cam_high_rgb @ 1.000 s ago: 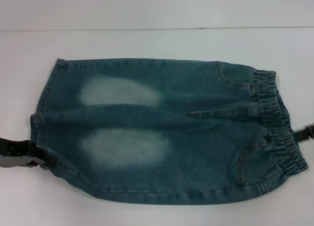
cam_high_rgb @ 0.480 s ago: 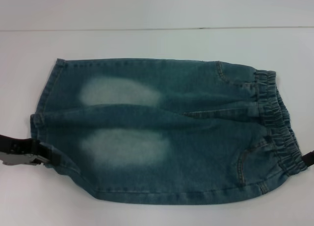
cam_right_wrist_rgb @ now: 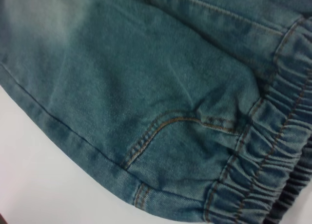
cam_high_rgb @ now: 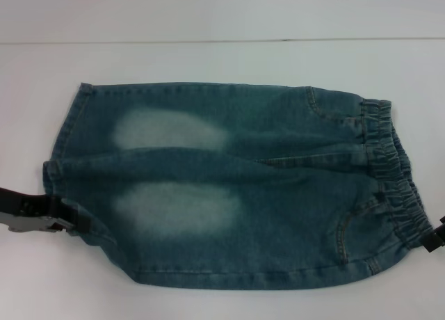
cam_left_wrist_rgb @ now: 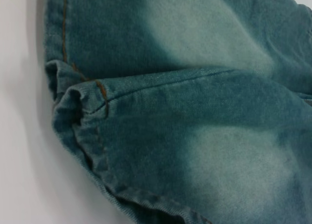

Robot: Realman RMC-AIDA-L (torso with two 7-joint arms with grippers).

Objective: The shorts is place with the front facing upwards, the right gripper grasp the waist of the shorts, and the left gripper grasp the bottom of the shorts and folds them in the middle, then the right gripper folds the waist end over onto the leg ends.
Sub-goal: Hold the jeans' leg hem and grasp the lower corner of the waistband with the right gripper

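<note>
I need to lower my right gripper about 2 cm and move it about 2 cm toward the waist's near corner [cam_high_rgb: 410,233] [cam_right_wrist_rgb: 243,199] before I close on the corner, because my right gripper's fingers are still short of it.
The blue-green denim shorts [cam_high_rgb: 229,188] lie flat on the white table, front up, with two pale faded patches. The ruffled waist [cam_high_rgb: 396,181] is at the right, and the bottom of the shorts [cam_high_rgb: 62,160], the flat leg ends, is at the left. My left gripper [cam_high_rgb: 73,221] holds the near leg hem by its edge. Only a sliver of my right gripper [cam_high_rgb: 434,240] shows at the frame's right border, beside the near corner of the waist. The left wrist view shows the leg hems [cam_left_wrist_rgb: 73,102] close up. A stitched pocket [cam_right_wrist_rgb: 161,131] and the gathered waist [cam_right_wrist_rgb: 263,165] fill the right wrist view.
The white table [cam_high_rgb: 222,62] runs bare behind the shorts to a far edge line [cam_high_rgb: 222,40]. A narrow strip of table [cam_high_rgb: 69,292] shows in front of the shorts.
My right gripper has moved along the waist toward its near corner. My left gripper has crept a little, still holding the near leg hem. The shorts have not shifted, except for the near leg's hem corner, which has been drawn in a little.
</note>
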